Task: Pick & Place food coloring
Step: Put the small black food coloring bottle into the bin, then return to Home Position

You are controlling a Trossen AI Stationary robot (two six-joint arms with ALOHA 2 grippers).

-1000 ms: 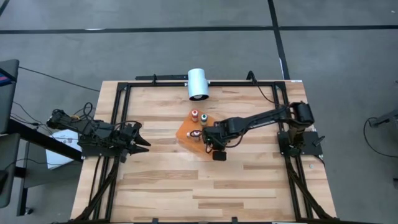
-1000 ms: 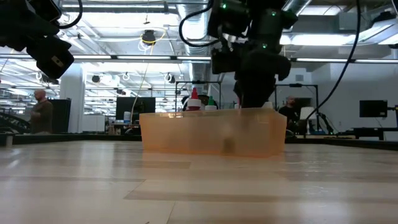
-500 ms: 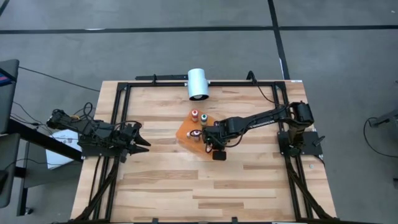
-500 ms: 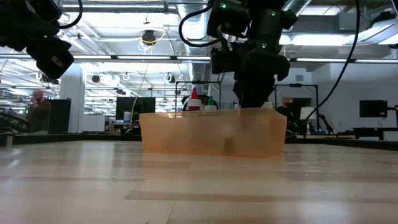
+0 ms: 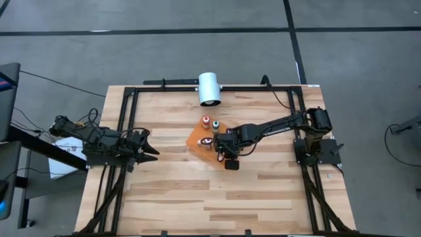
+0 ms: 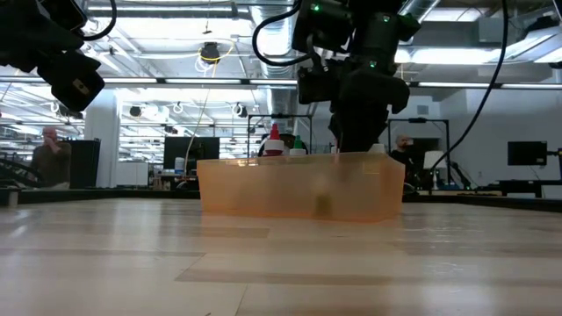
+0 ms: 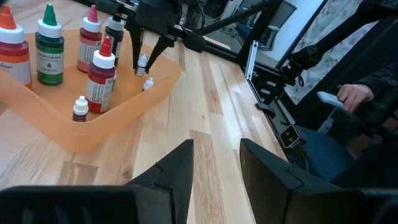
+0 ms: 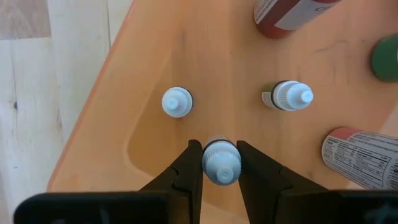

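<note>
The white-capped bottle is upright, low over the tray's bottom in the right wrist view, and would stand, so my right gripper should release it now.
An orange tray (image 5: 197, 141) sits mid-table and holds the food coloring bottles: red-topped (image 7: 102, 68), green (image 7: 48, 43), pink (image 7: 90, 38) and dark (image 7: 114, 34). Tiny white-capped bottles (image 8: 176, 101) (image 8: 288, 96) stand on its floor. My right gripper (image 5: 219, 143) is over the tray's right part, pointing down and shut on a tiny white-capped bottle (image 8: 221, 162). My left gripper (image 5: 150, 150) is open and empty at the table's left, pointing toward the tray. My right gripper pinches the tiny bottle between its two fingers, at the cap and neck (image 8: 209, 163). The fingers come from above, pointing down, one on each side. The bottle stands upright in the hold (image 7: 142, 62), inside the tray; whether its base rests on the tray floor I cannot tell.
A large white cylinder (image 5: 209, 88) lies at the table's far edge. The table just near of the tray is bare. A black frame (image 5: 125, 125) borders the table. People show in the room beyond (image 7: 348, 93).
</note>
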